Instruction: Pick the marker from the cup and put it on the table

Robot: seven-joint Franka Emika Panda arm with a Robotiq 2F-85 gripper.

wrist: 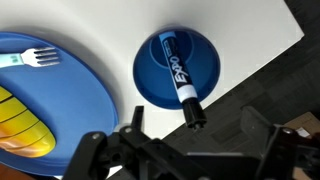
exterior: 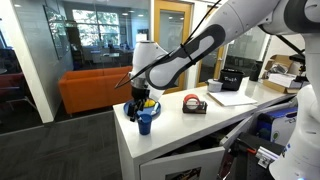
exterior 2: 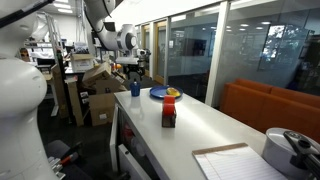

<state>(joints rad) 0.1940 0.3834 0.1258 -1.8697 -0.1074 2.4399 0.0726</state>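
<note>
My fingers are on both sides of the marker's dark end [wrist: 194,115], level with its sides, so my gripper should close. Closing now would hold the marker's dark end.
In the wrist view the blue cup [wrist: 177,67] is seen from above near the table's corner. The marker [wrist: 180,75], dark with a white label, stands tilted in it, its dark end sticking out over the rim. My gripper [wrist: 195,128] is open, with one finger on either side of that end and not touching it. In both exterior views the gripper [exterior: 140,100] [exterior 2: 133,72] hangs just above the cup [exterior: 146,122] [exterior 2: 135,89] at the end of the white table [exterior: 205,125] [exterior 2: 215,130].
A blue plate [wrist: 70,95] [exterior 2: 158,93] with a white fork [wrist: 30,58] and a yellow item lies next to the cup. A red-and-black tape dispenser [exterior: 194,104] [exterior 2: 168,108] stands farther along. The table edge drops to dark floor just past the cup. An orange sofa [exterior: 90,90] stands behind.
</note>
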